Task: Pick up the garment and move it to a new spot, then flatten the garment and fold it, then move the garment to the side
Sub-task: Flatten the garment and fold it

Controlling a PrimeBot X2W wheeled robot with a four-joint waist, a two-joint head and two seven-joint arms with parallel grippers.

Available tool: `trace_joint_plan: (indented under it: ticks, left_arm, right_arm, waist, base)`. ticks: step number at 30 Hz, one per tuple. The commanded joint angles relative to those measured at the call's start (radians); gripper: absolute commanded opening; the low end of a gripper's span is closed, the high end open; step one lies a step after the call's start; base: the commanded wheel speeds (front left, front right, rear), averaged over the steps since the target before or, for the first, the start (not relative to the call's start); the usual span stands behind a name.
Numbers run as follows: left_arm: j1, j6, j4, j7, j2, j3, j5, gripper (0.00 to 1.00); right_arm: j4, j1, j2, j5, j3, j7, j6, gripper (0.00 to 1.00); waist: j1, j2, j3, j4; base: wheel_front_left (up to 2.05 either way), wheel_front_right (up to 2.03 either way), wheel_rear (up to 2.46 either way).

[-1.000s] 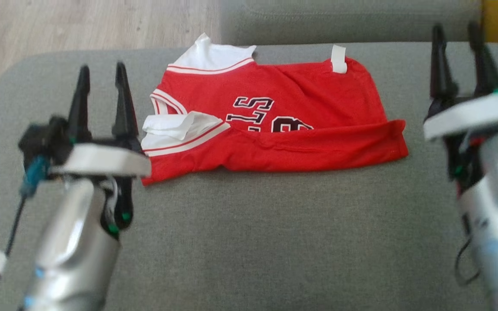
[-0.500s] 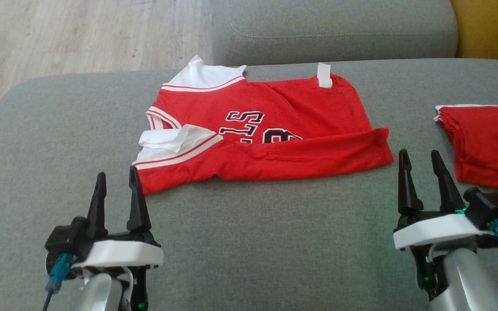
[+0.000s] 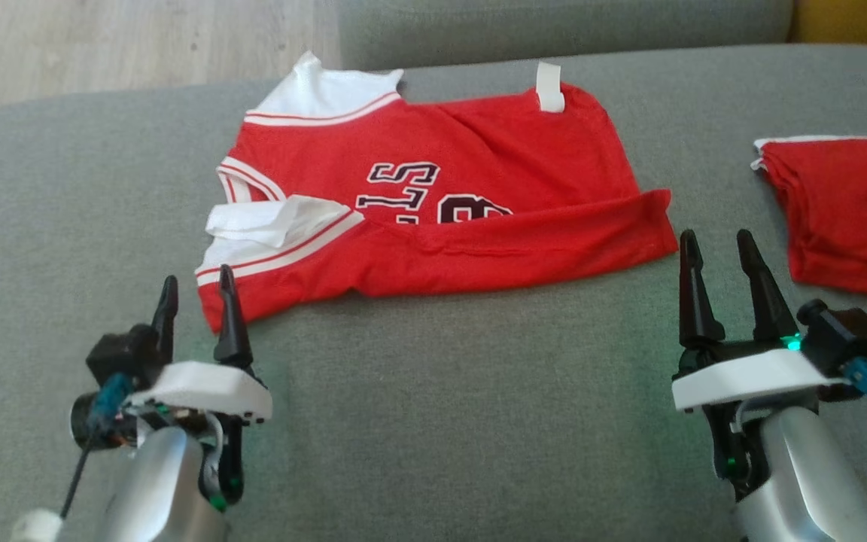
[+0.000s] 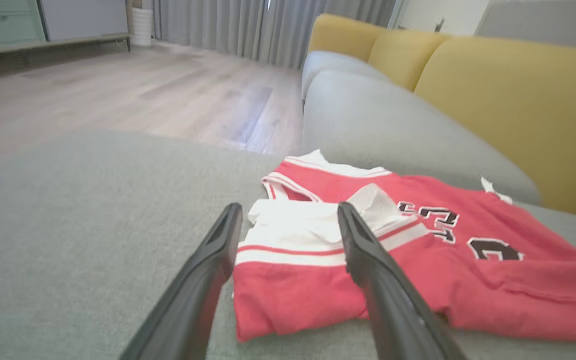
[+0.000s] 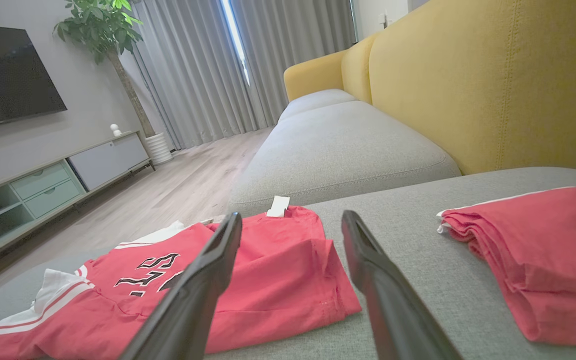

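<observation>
My left gripper is going to grab the jersey next by its folded red corner (image 3: 217, 306) beside the white trim, because the turned-up edge (image 3: 494, 254) doubles there and the rest of the jersey lies slack.
The garment (image 3: 433, 203) is a red jersey with white trim and dark lettering, lying partly folded on the grey sofa cushion (image 3: 441, 421); its near long edge is turned up over the lettering. My left gripper (image 3: 193, 282) is open, its fingertips just at the jersey's near left corner (image 4: 288, 300). My right gripper (image 3: 713, 241) is open too, a little right of the jersey's near right corner (image 5: 318, 295). Neither holds anything.
A second red garment (image 3: 844, 218), folded, lies at the cushion's right edge (image 5: 543, 255). Another grey seat cushion (image 5: 338, 150) and a yellow backrest (image 5: 493, 85) lie beyond. Wooden floor (image 3: 102, 38) is off the left side.
Both arms have come down from a raised pose to low in front of the jersey. The right arm has moved down, bringing the second red garment into view.
</observation>
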Motion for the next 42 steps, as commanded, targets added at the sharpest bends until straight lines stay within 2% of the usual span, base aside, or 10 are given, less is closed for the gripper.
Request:
trace_joint_plan:
  ticks: [1, 8, 12, 20, 21, 22, 23, 29, 33, 42]
  left_arm:
    - [-0.06, 0.011, 0.007, 0.017, 0.026, 0.041, -0.003, 1.0]
    - [-0.145, 0.035, 0.195, 0.122, 0.062, 0.035, 0.003, 1.0]
    - [-0.178, 0.044, 0.271, 0.126, 0.075, 0.04, 0.0, 1.0]
    - [-0.219, 0.027, 0.385, 0.169, 0.081, 0.024, -0.005, 1.0]
    - [-0.23, 0.01, 0.413, 0.199, 0.08, 0.014, -0.009, 0.67]
    - [-0.236, 0.004, 0.422, 0.204, 0.08, 0.01, -0.01, 0.23]
    - [-0.241, 0.0, 0.427, 0.2, 0.08, 0.008, -0.009, 0.0]
    - [-0.267, -0.009, 0.391, 0.077, 0.078, 0.006, -0.005, 0.0]
    - [-0.281, -0.035, 0.33, -0.015, 0.075, -0.013, 0.013, 0.0]
    - [-0.289, -0.057, 0.234, -0.036, 0.053, -0.071, 0.044, 0.0]
  right_arm:
    - [-0.035, -0.044, 0.002, 0.007, 0.028, -0.006, -0.001, 1.0]
    - [-0.036, -0.064, 0.003, 0.02, 0.044, -0.006, -0.001, 1.0]
    - [-0.037, -0.07, 0.003, 0.03, 0.049, -0.006, -0.001, 1.0]
    - [-0.043, -0.073, 0.003, 0.037, 0.054, -0.006, -0.001, 1.0]
    - [-0.033, -0.074, 0.003, 0.038, 0.056, -0.006, -0.001, 1.0]
    - [-0.024, -0.076, 0.003, 0.037, 0.057, -0.005, -0.001, 1.0]
    - [-0.014, -0.078, 0.003, 0.034, 0.057, -0.001, -0.001, 1.0]
    - [0.069, -0.115, 0.003, -0.017, 0.021, 0.081, -0.001, 1.0]
    - [0.144, -0.173, 0.003, -0.045, -0.019, 0.164, -0.001, 1.0]
    - [0.405, -0.34, 0.003, -0.07, -0.088, 0.343, -0.001, 1.0]
  waist:
    - [-0.0001, 0.0, 0.024, -0.015]
    - [-0.0001, 0.0, 0.065, -0.045]
    - [-0.0001, 0.0, 0.076, -0.057]
    - [-0.0001, 0.0, 0.087, -0.068]
    - [-0.0001, 0.0, 0.089, -0.067]
    - [-0.0001, 0.0, 0.09, -0.066]
    - [-0.0001, 0.0, 0.089, -0.064]
    - [-0.0001, 0.0, 0.073, -0.033]
    - [-0.0001, 0.0, 0.069, -0.007]
    - [-0.0001, 0.0, 0.086, 0.044]
  base:
    - [0.0, 0.0, 0.0]
    - [0.0, 0.0, 0.0]
    - [0.0, 0.0, 0.0]
    - [0.0, 0.0, 0.0]
    - [0.0, 0.0, 0.0]
    - [0.0, 0.0, 0.0]
    - [0.0, 0.0, 0.0]
    - [0.0, 0.0, 0.0]
    - [0.0, 0.0, 0.0]
    - [0.0, 0.0, 0.0]
